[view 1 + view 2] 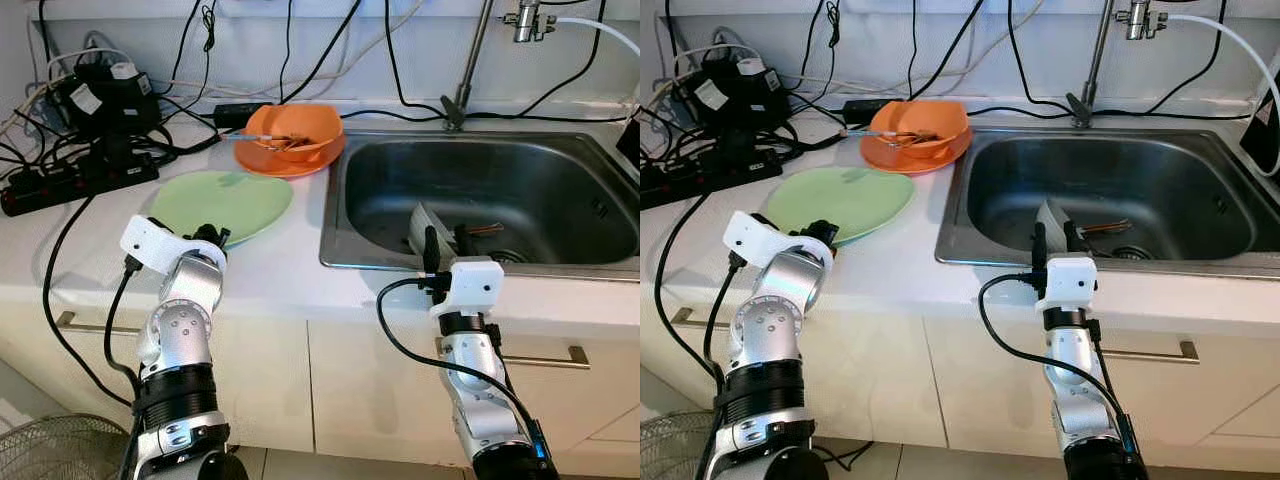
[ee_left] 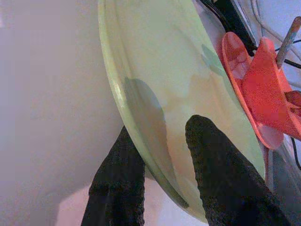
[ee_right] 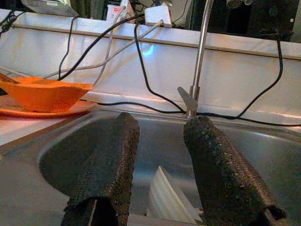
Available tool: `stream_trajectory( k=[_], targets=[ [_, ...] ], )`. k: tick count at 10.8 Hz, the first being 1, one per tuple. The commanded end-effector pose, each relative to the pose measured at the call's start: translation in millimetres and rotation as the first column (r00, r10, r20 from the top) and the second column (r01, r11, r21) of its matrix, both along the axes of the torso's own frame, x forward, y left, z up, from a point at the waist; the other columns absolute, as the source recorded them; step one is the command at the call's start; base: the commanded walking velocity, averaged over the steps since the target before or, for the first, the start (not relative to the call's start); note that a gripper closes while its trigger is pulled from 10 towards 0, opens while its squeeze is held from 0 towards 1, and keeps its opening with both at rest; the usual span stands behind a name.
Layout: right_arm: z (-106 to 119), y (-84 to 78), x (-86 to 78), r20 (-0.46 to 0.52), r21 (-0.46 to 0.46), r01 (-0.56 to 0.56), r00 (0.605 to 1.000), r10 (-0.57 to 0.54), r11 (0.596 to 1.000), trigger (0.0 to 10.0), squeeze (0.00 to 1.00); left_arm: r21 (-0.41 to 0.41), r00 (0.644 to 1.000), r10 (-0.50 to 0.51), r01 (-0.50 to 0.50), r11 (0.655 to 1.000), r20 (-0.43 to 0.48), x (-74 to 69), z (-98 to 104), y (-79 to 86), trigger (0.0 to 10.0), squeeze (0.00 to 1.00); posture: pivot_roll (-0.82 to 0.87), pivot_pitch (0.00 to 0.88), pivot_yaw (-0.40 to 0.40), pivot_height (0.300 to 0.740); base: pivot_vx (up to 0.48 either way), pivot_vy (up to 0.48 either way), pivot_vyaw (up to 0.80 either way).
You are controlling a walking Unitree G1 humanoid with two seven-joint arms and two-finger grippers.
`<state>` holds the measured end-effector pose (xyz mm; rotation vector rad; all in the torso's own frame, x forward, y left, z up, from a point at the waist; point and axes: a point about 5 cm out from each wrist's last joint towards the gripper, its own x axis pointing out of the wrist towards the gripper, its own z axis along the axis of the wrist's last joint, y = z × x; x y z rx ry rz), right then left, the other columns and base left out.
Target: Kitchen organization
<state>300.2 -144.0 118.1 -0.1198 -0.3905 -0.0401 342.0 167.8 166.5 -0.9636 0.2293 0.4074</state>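
Next, my left gripper grabs the pale green plate by its thin raised rim, since the plate's broad side spreads far wider than my fingers.
A pale green plate (image 1: pixel 225 200) lies flat on the white counter, left of the sink (image 1: pixel 500 170). My left gripper (image 1: pixel 212 237) is at the plate's near edge. In the left wrist view it (image 2: pixel 157 136) is open with the rim of the green plate (image 2: pixel 160 70) between its fingers, one above and one beside the edge. Behind it an orange bowl (image 1: pixel 295 128) holding utensils stands on an orange plate (image 1: pixel 290 162). My right gripper (image 1: pixel 447 245) stands open over the sink's front rim, pointing inward. A white bowl (image 3: pixel 167 197) leans tilted in the basin just beyond it.
A black power strip (image 1: pixel 60 185) and tangled cables crowd the counter's back left. The faucet (image 1: pixel 470 70) rises behind the sink. Some utensils lie near the drain (image 1: pixel 490 232). A fan (image 1: pixel 60 450) stands on the floor at the lower left.
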Motion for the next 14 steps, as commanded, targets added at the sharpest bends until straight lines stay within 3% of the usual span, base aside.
stream_trajectory(
  k=[1,2,8,9,10,11,12,13,14],
  targets=[
    [-4.4,-1.7,0.9,-0.036,0.005,0.008,0.999,-0.008,1.0,10.0,0.0,0.007,1.0,0.008,-0.008,1.0,0.002,-1.7,3.1,-2.8,0.5,0.0,0.04,0.016,0.082,0.74,0.0,0.0,0.0],
    [-4.7,-1.9,0.9,-0.037,0.004,0.008,0.999,-0.008,1.0,10.0,0.0,0.01,1.0,-0.002,0.002,1.0,0.007,-1.4,3.9,-3.9,0.0,0.0,0.04,0.014,0.081,0.74,0.0,0.0,0.0],
    [-4.7,-0.6,1.9,-0.042,0.001,-0.004,0.999,0.004,1.0,10.0,0.0,0.018,0.998,0.058,-0.058,0.998,-0.027,-8.1,4.7,-0.3,0.0,0.0,0.05,0.017,0.075,0.74,0.0,0.0,0.0],
    [-5.3,0.7,2.0,-0.046,0.0,-0.011,0.999,0.011,1.0,10.0,0.0,0.042,0.995,0.09,-0.088,0.995,-0.042,-13.5,5.2,2.6,10.0,0.0,0.05,0.017,0.075,0.74,0.0,0.0,0.0],
    [-5.3,1.2,2.1,-0.046,0.0,-0.014,0.999,0.014,1.0,10.0,0.0,0.058,0.993,0.108,-0.105,0.993,-0.039,-16.1,7.1,4.8,10.0,0.0,0.05,0.019,0.073,0.74,0.0,0.0,0.0],
    [-5.4,1.9,2.2,-0.048,0.001,-0.018,0.999,0.018,1.0,10.0,0.0,0.124,0.987,0.161,-0.158,0.98,-0.017,-21.8,12.6,12.5,10.0,0.0,0.06,0.019,0.072,0.74,0.0,0.0,0.0],
    [-5.8,2.9,2.3,-0.05,0.002,-0.024,0.998,0.024,1.0,10.0,0.0,0.293,0.971,0.219,-0.238,0.926,0.097,-28.9,33.0,25.5,10.0,0.0,0.06,0.017,0.071,0.74,0.0,0.0,0.0],
    [-6.3,3.4,2.5,-0.052,0.002,-0.026,0.998,0.027,1.0,10.0,0.0,0.355,0.959,0.229,-0.274,0.894,0.164,-30.9,45.0,28.7,10.0,0.0,0.07,0.013,0.068,0.74,0.0,0.0,0.0],
    [-6.6,5.3,3.5,-0.055,0.002,-0.033,0.998,0.033,0.999,10.0,0.0,0.437,0.929,0.231,-0.343,0.831,0.29,-34.7,67.1,30.3,10.0,0.0,0.07,0.006,0.067,0.74,0.0,0.0,0.0]
  ],
)
